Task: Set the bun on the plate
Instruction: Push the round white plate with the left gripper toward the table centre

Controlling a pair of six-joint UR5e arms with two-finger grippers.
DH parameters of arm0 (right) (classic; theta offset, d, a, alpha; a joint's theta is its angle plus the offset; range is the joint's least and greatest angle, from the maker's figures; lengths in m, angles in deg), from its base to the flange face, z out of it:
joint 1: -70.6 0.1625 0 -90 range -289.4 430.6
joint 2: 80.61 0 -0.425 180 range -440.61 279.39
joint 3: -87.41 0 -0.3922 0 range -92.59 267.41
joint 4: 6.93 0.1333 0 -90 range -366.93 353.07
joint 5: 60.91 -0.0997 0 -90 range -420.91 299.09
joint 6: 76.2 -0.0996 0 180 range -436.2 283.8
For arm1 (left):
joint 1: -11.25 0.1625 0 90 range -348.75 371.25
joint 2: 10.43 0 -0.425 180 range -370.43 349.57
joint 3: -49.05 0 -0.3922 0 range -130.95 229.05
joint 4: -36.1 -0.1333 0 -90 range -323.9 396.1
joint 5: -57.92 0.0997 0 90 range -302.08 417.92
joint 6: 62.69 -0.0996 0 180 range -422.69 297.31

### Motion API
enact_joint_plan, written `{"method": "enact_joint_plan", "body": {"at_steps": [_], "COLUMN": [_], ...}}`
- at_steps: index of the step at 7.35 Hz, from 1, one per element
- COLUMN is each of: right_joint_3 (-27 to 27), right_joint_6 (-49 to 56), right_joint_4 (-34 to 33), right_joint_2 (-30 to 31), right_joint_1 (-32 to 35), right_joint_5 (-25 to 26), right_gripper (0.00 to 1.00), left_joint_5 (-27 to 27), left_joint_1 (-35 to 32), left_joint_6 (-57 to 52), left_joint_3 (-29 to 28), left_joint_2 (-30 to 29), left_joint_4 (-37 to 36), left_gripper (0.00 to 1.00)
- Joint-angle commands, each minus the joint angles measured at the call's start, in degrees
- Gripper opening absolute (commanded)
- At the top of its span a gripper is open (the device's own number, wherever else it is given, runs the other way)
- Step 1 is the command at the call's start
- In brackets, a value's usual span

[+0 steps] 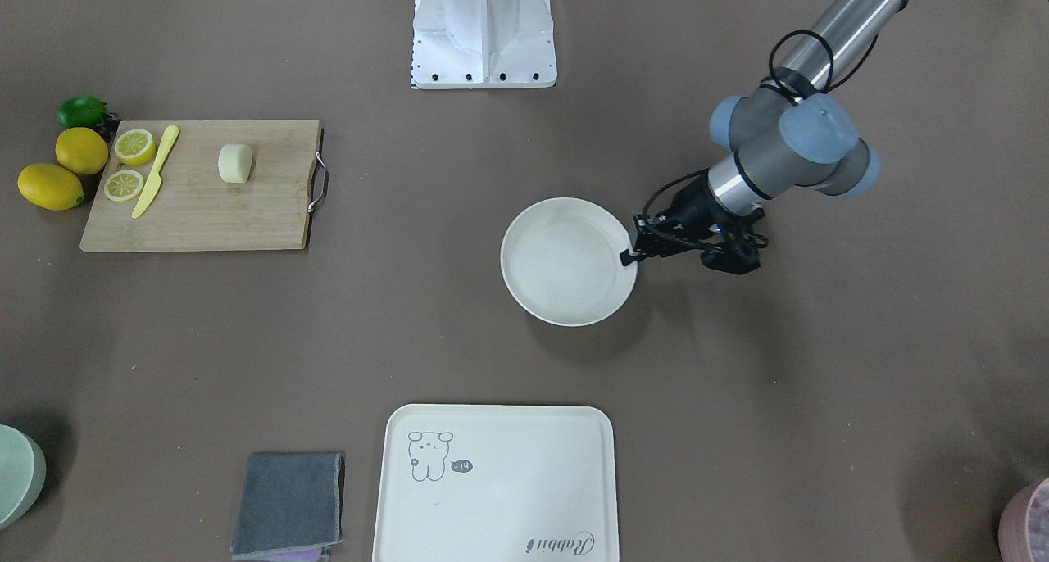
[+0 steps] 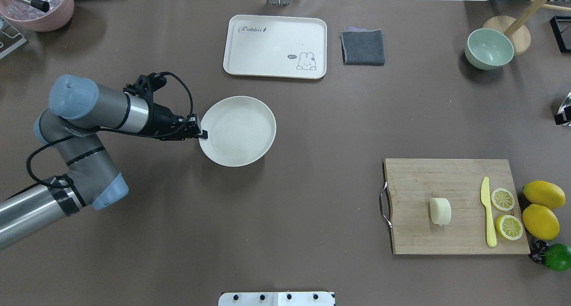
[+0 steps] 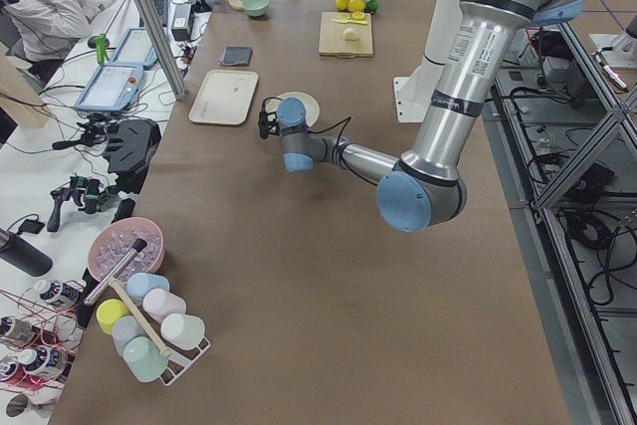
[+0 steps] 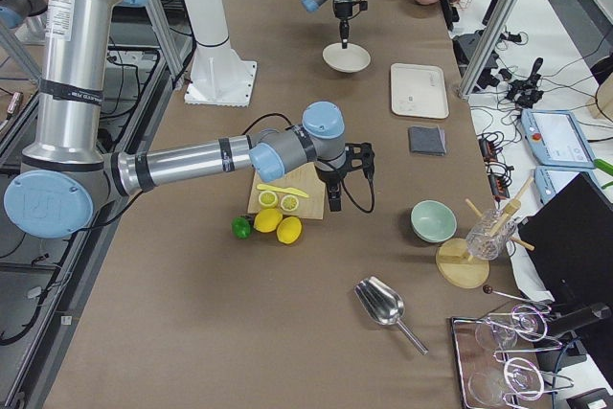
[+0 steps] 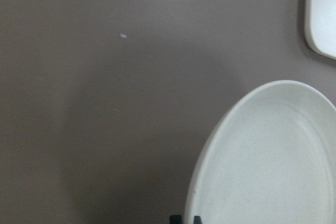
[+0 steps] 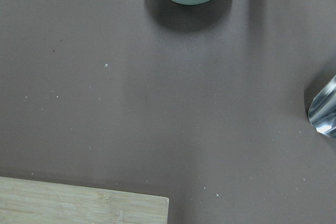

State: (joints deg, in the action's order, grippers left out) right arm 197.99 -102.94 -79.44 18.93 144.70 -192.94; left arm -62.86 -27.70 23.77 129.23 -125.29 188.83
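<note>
The plate hangs, its lower edge [image 1: 570, 324] above the wide shadow. My left gripper should bring the plate about 5 cm across toward the cutting board and about 1 cm down, flat onto the tabletop, before releasing it.
The bun [image 2: 440, 210], a small pale cream cylinder, lies on the wooden cutting board [image 2: 437, 181] at the table's left, seen from the front [image 1: 235, 162]. The round off-white plate [image 2: 238, 131] hangs just above the tabletop near the table's middle with nothing in it. My left gripper [image 2: 203, 134] points down at the plate's left rim, its fingers close together and shut on that rim; the left wrist view shows the plate [image 5: 273, 166] just above the fingertips. My right gripper [image 4: 332, 203] hangs over the table beside the board, wide open.
On the board lie a yellow knife [image 2: 488, 212] and two lemon halves [image 2: 502, 199]; whole lemons [image 2: 542, 194] and a lime [image 2: 557, 257] sit beside it. A rabbit tray [image 2: 275, 46], grey cloth [image 2: 362, 47] and mint bowl [image 2: 488, 48] line the far edge.
</note>
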Motion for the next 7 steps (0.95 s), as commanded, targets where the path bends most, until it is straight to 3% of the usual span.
{"method": "enact_joint_plan", "body": {"at_steps": [1, 3, 4, 5, 7], "right_joint_3": [0.1, 0.1, 0.0, 0.0, 0.4], "right_joint_6": [-0.1, -0.2, -0.2, -0.2, -2.2], "right_joint_4": [0.0, 0.0, 0.0, 0.0, 0.1], "right_joint_2": [0.1, 0.1, 0.1, 0.1, 0.0], "right_joint_1": [0.0, 0.0, 0.0, 0.0, -0.1], "right_joint_5": [-0.1, -0.2, -0.2, -0.1, -0.3], "right_gripper": [1.00, 1.00, 1.00, 1.00, 1.00], "left_joint_5": [5.7, 7.2, 7.1, 7.2, 6.8], "left_joint_1": [4.9, 5.8, 5.8, 5.8, 5.5], "left_joint_6": [1.2, 1.1, 0.8, 0.6, 0.6], "left_joint_3": [0.1, 0.2, 0.5, 0.7, 2.6], "left_joint_2": [-3.2, -4.7, -4.8, -4.7, -4.1], "left_joint_4": [-3.0, -4.7, -4.8, -4.7, -5.0], "left_gripper": [0.00, 0.00, 0.29, 0.96, 0.97]}}
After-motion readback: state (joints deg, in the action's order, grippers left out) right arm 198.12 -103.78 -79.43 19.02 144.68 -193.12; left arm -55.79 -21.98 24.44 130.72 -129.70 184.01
